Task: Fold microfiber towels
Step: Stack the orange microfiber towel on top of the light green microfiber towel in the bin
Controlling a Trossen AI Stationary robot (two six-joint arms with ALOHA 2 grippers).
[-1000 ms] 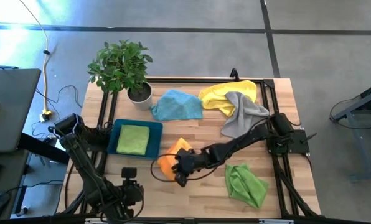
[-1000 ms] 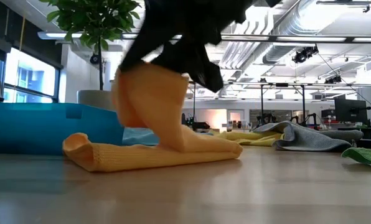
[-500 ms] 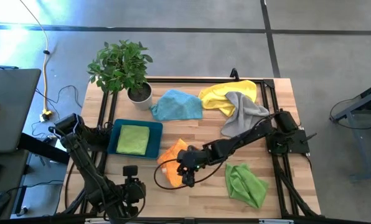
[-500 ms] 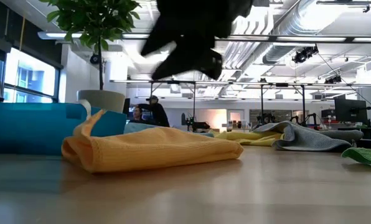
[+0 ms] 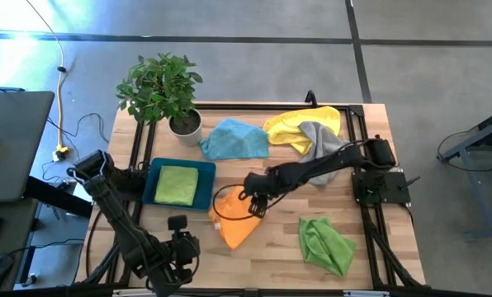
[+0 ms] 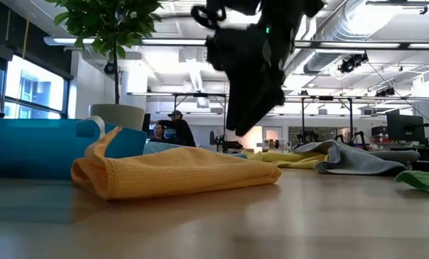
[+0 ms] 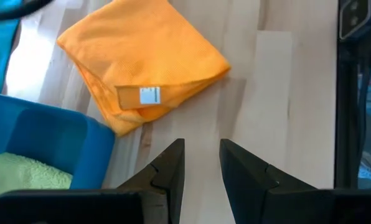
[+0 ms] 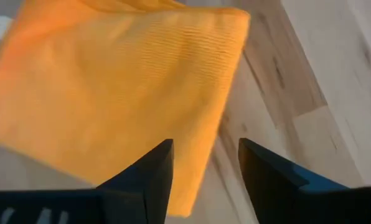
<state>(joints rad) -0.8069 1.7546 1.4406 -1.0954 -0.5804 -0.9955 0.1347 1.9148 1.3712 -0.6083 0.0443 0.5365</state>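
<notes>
The robot needs to pass the orange towel (image 5: 236, 227) to its left gripper, so its right gripper should next grab the towel by its straight side edge (image 5: 249, 230).
The orange towel (image 5: 236, 227) lies folded on the wood near the table's middle, its white label (image 7: 149, 95) on the folded edge. My right gripper (image 5: 254, 205) hovers open just above the towel's far side (image 8: 111, 93), with nothing between its fingers. My left gripper (image 5: 184, 246) is only slightly open at the near left, pointing at the towel (image 7: 145, 62) from a short way off. A lime green towel (image 5: 177, 184) lies folded in the teal tray (image 5: 153, 175).
Light blue (image 5: 234, 139), yellow (image 5: 300, 122) and grey (image 5: 322, 142) towels lie crumpled along the far side. Another lime green towel (image 5: 324, 244) lies at the near right. A potted plant (image 5: 162, 89) stands at the far left. Bare wood shows at the near middle.
My right gripper has opened and let go of the orange towel, then risen and drawn back toward the table's far edge. The towel's lifted part has dropped over onto the rest, and the towel now lies flat and folded.
</notes>
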